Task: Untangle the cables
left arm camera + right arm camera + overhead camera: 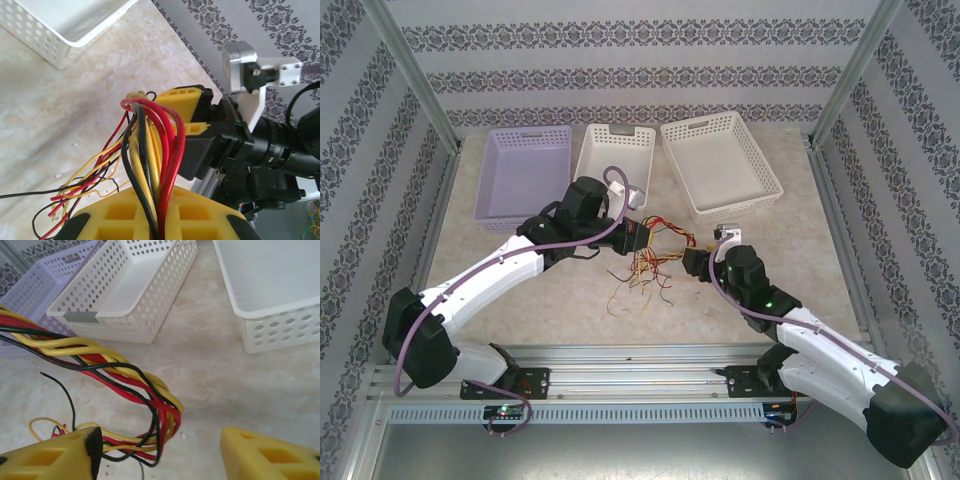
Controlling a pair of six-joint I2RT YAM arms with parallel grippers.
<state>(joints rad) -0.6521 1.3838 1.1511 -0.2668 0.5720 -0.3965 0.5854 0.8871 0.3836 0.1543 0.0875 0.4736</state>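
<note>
I should next grip the bent end of the bundle (690, 241) (162, 405) with my right gripper, so the cables stay held when my left gripper lets go of them.
The cables (665, 243) are a twisted bundle of thin red, yellow and black wires held above the table between the two arms, with loose ends (638, 283) trailing down onto the surface. My left gripper (638, 236) is shut on the cables; in the left wrist view the wires (152, 150) run down into the seam between its yellow fingers (115, 217). My right gripper (693, 262) is open, with its fingers (50, 457) far apart. The bent end of the bundle (162, 405) loops between them, close to its left finger.
Three baskets stand across the back of the table: a purple one (525, 175), a narrow white one (615, 160) and a wide white one (720, 165). The marbled tabletop (570, 310) lies in front of the arms. The right gripper's yellow fingers (187, 100) sit just beyond the bundle.
</note>
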